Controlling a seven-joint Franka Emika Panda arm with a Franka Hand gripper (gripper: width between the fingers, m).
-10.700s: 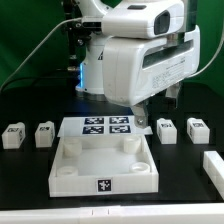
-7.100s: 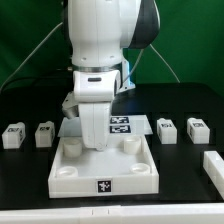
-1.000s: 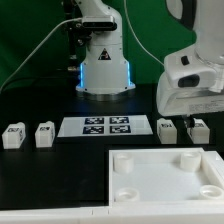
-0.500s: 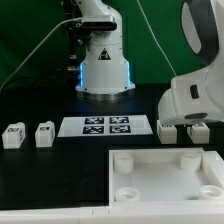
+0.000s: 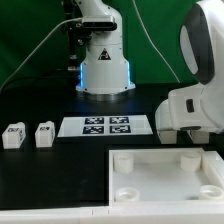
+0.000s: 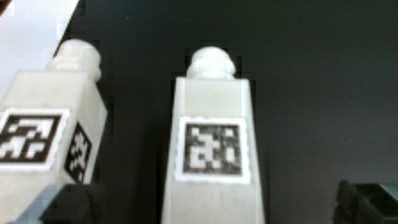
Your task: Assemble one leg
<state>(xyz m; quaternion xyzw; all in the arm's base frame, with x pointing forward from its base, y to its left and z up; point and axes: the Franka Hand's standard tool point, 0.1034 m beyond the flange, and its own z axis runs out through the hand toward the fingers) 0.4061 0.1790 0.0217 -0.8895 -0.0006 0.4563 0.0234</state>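
My gripper grabs the white leg by its tagged body (image 6: 215, 186) next, so the leg's round peg stays free to enter the panel's socket.
In the wrist view, a white leg (image 6: 217, 130) with a square tag and a round peg at its far end lies between my fingers. My gripper (image 6: 217, 205) is open, and dark gaps show between the leg and each fingertip (image 6: 68, 205). A second leg (image 6: 50, 115) lies right beside the first. In the exterior view, the arm's white hand (image 5: 195, 110) is low at the right and hides the fingers and all but the near ends of both of these legs. Two more legs (image 5: 12, 135) (image 5: 44, 134) stand at the exterior view's left.
The large white panel (image 5: 150, 162) with round corner sockets lies at the front right, just in front of the hand. The marker board (image 5: 107, 126) lies mid-table. The robot base (image 5: 103, 60) stands behind it, before a green backdrop.
The panel has gone from the table's middle to the front right. In the last second the hand has come down over the two right legs and now partly hides them.
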